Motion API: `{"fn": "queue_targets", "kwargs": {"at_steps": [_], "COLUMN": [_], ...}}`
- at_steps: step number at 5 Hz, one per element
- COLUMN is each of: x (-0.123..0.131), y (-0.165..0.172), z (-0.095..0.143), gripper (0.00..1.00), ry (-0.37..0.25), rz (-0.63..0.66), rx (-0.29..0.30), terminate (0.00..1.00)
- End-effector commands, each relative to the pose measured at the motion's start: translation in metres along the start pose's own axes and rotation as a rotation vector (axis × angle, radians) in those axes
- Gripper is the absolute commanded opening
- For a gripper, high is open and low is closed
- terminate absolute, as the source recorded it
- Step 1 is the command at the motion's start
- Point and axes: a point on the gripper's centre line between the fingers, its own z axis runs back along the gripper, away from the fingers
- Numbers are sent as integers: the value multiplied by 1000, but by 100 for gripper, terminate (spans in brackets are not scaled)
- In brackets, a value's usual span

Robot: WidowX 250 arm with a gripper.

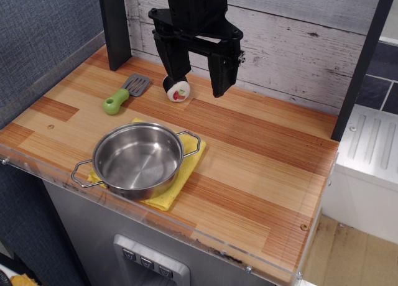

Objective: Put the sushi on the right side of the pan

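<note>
The sushi needs to be held by its black-wrapped body (pixel 169 82), so my gripper should grab it there next and then set it beside the pan (pixel 138 160).
The sushi (pixel 177 91) is a small black-wrapped roll with a white end face and a red and green centre. It lies on the wooden counter at the back, behind the pan. The pan (pixel 138 160) is round shiny steel with two wire loop handles and sits on a yellow cloth at the front left. My black gripper (pixel 200 81) is open above the back of the counter. Its left finger (pixel 176 65) hangs well above the counter, hiding a bit of the sushi from view, its right finger (pixel 224 74) well to the right of it. Nothing is held.
A grey spatula with a green handle (pixel 124 94) lies left of the sushi. The yellow cloth (pixel 180 174) sticks out under the pan. A dark post (pixel 115 28) stands at the back left, another at the right. The counter's front edge has a clear plastic lip.
</note>
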Motion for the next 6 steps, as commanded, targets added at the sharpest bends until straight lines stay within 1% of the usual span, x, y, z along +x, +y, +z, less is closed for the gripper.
{"fn": "queue_targets", "kwargs": {"at_steps": [1, 2, 3, 4, 5, 6], "x": [0, 12, 27, 46, 60, 65], "y": [0, 30, 55, 81, 96, 101], "z": [0, -1, -9, -19, -37, -57], "gripper": [100, 100, 100, 100, 100, 100], "ry": [0, -34, -46, -34, -18, 16], "rz": [0, 25, 22, 16, 12, 5], "rx": [0, 31, 53, 104, 111, 118], "terminate": [0, 0, 0, 0, 0, 0]}}
